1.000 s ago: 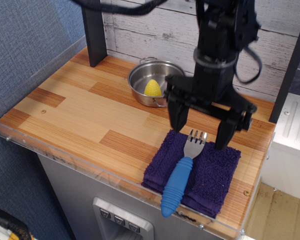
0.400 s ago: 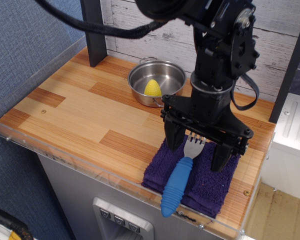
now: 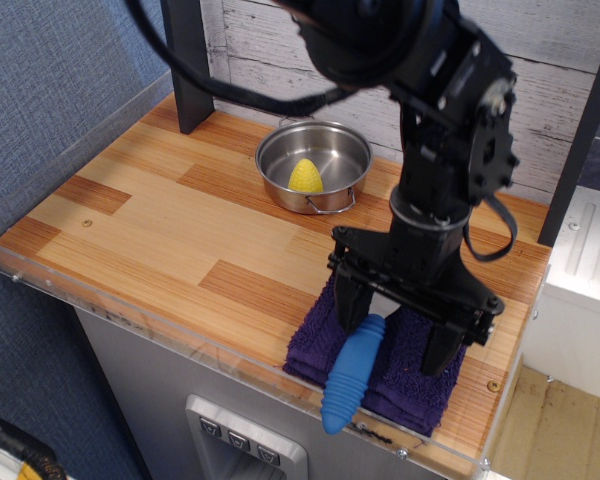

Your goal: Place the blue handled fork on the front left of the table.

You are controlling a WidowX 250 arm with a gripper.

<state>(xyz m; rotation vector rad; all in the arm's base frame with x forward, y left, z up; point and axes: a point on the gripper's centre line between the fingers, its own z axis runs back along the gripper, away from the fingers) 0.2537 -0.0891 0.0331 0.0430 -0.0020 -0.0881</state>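
I need to place the blue handled fork on the front left of the table, so I should grab the fork by its ribbed handle (image 3: pixel 357 357) with my gripper next.
The blue handled fork (image 3: pixel 352 378) lies on a folded purple towel (image 3: pixel 405 375) at the front right of the table (image 3: pixel 150 225). Only its ribbed blue handle shows, with its end sticking past the towel's front edge; the metal tines are hidden under the gripper. My black gripper (image 3: pixel 394 336) is open and low over the towel. One finger (image 3: pixel 346 312) stands left of the handle's top and the other finger (image 3: pixel 443 345) stands to its right. The fingers straddle the fork's neck without closing on it.
A steel pot (image 3: pixel 314 165) holding a yellow lemon-like object (image 3: pixel 305 176) stands at the back middle. A black post (image 3: pixel 187 60) rises at the back left. A clear acrylic rim (image 3: pixel 130 315) edges the table. The grey-white plank wall runs behind.
The gripper has come down and forward over the towel, from above the fork's tines to around its neck. It now hides the tines. The fork has not moved.
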